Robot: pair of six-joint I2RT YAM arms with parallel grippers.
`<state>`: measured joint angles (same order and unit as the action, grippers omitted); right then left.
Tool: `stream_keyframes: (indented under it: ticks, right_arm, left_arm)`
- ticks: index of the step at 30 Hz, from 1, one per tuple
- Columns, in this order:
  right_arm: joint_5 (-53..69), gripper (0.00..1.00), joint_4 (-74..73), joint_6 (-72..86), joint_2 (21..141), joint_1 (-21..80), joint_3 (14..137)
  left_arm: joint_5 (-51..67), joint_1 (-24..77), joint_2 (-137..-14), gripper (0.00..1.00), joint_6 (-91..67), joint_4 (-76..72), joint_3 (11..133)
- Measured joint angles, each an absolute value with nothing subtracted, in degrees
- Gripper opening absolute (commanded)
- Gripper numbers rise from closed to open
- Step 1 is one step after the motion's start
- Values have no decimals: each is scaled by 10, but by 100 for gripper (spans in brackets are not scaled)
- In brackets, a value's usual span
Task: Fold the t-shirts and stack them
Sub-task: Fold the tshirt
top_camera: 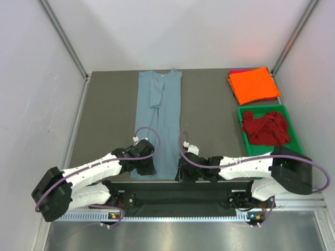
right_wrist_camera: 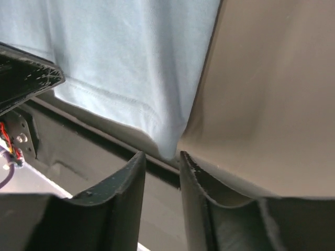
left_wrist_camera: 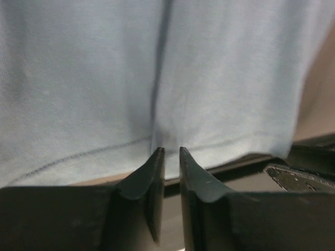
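I should pick up the blue-grey t-shirt next by its near hem corner (top_camera: pixel 175 177) with my right gripper. Then the hem can be folded over toward the collar (top_camera: pixel 161 73).
A dusty blue-grey t-shirt (top_camera: pixel 162 120), folded into a long narrow strip, lies on the table with its collar far and its hem near. My left gripper (top_camera: pixel 145 166) is at the hem's middle. In the left wrist view its jaws (left_wrist_camera: pixel 171 150) stand a narrow gap apart, tips at the hem of the shirt (left_wrist_camera: pixel 104 78), no cloth between them. My right gripper (top_camera: pixel 182 170) is at the near right corner. Its jaws (right_wrist_camera: pixel 161 155) are open, with the shirt's corner (right_wrist_camera: pixel 131 52) just beyond the tips. A folded orange shirt (top_camera: pixel 253 84) lies on a magenta one (top_camera: pixel 236 70). A crumpled dark red shirt (top_camera: pixel 265 128) lies in the tray.
The green plastic tray (top_camera: pixel 294 137) stands at the right, near the folded stack at the back right. White walls close in on both sides. The table's near edge and a dark rail (right_wrist_camera: pixel 104 141) run just under both grippers.
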<state>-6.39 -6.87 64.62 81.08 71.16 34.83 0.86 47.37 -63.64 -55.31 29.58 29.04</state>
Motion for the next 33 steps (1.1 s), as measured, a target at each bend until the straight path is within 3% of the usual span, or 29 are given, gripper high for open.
stream_keyframes:
  ticks: [4,9,13,20,25,33]
  right_arm:
    - [-68,38,-103,645,786,712,360]
    - [-64,31,-107,640,769,688,360]
    - [-62,31,-95,625,769,665,357]
    - [-31,32,-45,615,774,653,326]
    - [-18,34,-16,621,783,653,295]
    - [-6,26,39,625,788,653,272]
  left_arm:
    - [24,474,-604,29,-536,317,320]
    - [23,474,-599,28,-505,338,392]
    - [21,474,-625,27,-489,344,412]
    - [21,467,-629,37,-476,368,411]
    - [16,415,-617,39,-448,401,423]
    - [19,324,-624,42,-402,445,470]
